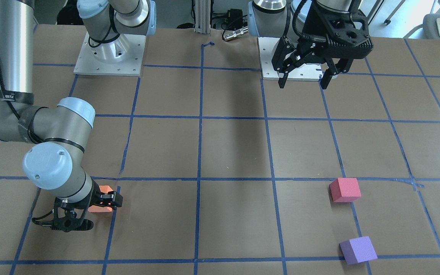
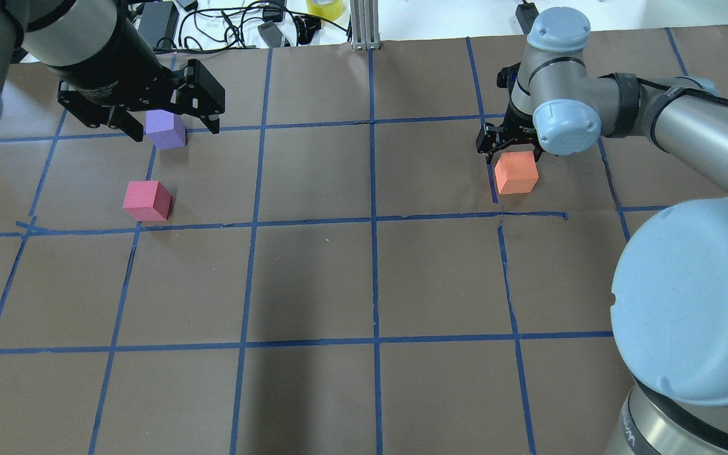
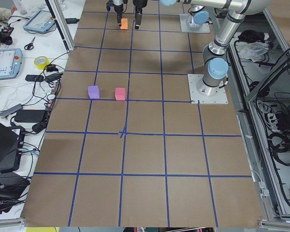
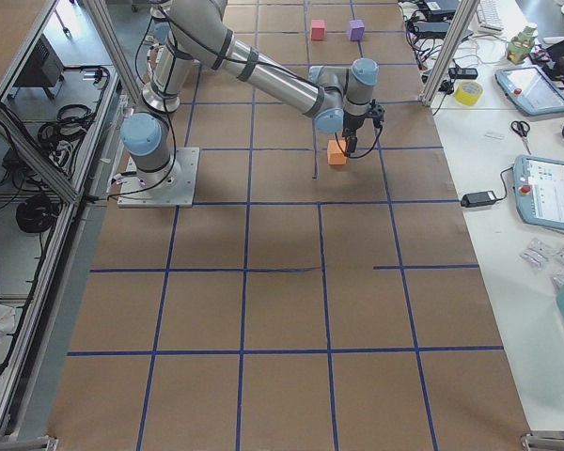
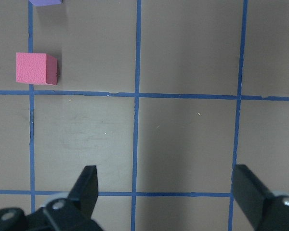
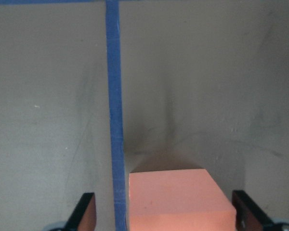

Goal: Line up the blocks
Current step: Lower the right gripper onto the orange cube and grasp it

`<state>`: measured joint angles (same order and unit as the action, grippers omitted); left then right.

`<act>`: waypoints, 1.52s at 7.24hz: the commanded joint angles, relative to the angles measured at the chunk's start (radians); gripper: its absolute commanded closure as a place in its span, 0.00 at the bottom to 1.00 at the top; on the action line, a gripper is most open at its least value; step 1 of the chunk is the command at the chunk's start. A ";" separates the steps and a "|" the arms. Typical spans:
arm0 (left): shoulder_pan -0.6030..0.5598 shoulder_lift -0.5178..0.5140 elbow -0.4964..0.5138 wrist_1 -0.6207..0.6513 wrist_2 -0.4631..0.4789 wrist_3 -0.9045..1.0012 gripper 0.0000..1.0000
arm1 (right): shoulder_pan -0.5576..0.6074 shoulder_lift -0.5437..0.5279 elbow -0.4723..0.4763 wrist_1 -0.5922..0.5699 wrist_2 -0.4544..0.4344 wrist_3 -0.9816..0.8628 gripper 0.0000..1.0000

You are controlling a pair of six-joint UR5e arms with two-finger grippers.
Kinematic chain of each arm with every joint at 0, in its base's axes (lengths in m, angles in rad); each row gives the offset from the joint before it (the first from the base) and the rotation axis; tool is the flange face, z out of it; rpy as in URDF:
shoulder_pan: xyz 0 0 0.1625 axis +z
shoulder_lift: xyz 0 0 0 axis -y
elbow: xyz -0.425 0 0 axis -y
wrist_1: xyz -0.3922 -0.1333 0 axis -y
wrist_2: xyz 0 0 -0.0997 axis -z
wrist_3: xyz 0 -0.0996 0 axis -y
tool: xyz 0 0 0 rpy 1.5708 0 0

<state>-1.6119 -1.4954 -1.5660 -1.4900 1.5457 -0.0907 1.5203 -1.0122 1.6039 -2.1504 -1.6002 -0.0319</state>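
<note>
The orange block [image 2: 515, 172] has to go in line with the other blocks, so my right gripper should grab it by its opposite sides next.
The orange block [image 2: 515, 172] sits on the brown table beside a blue tape line. My right gripper [image 2: 510, 151] is down at it, open, with a finger on each side. The right wrist view shows the orange block [image 6: 178, 199] between the fingers [image 6: 85, 212], with a gap on the left. The pinkish red block [image 2: 146, 200] and the purple block [image 2: 165, 129] lie close together on the other side. My left gripper [image 2: 173, 131] hangs open and empty, high above the table. Its wrist view shows the pinkish red block [image 5: 36, 68] and a sliver of the purple one [image 5: 45, 2].
The table [image 2: 313, 278] carries a grid of blue tape. The two arm bases [image 1: 109, 49] [image 1: 292, 68] stand at the robot's edge. Cables, power bricks and a yellow tape roll [image 2: 325, 7] lie beyond the far edge.
</note>
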 commanded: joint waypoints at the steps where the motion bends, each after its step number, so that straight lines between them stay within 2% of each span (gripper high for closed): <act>1: -0.002 -0.006 -0.022 0.019 -0.009 -0.003 0.00 | 0.000 0.003 0.004 0.006 -0.001 0.001 0.15; 2: 0.000 -0.005 -0.023 0.020 -0.004 0.002 0.00 | 0.000 0.004 0.005 0.007 -0.001 0.001 0.34; 3: 0.000 -0.003 -0.028 0.019 -0.006 -0.001 0.00 | 0.000 0.004 0.005 0.014 -0.001 0.000 0.46; 5: -0.002 0.007 -0.046 0.017 0.002 0.000 0.00 | 0.000 0.004 0.002 0.029 -0.004 -0.003 0.56; 7: 0.004 0.006 -0.048 0.017 0.002 0.008 0.00 | 0.003 -0.002 -0.047 0.056 0.009 0.016 0.58; 9: 0.001 0.006 -0.046 0.019 0.004 0.008 0.00 | 0.041 0.042 -0.183 0.160 0.016 0.076 0.57; 10: 0.001 0.007 -0.043 0.020 0.013 0.008 0.00 | 0.105 0.082 -0.258 0.178 0.011 0.122 0.57; 11: 0.007 0.009 -0.043 0.019 0.046 0.008 0.00 | 0.170 0.134 -0.319 0.178 0.011 0.248 0.57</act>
<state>-1.6090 -1.4880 -1.6104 -1.4707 1.5634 -0.0829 1.6151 -0.9356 1.3693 -1.9881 -1.5881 0.0979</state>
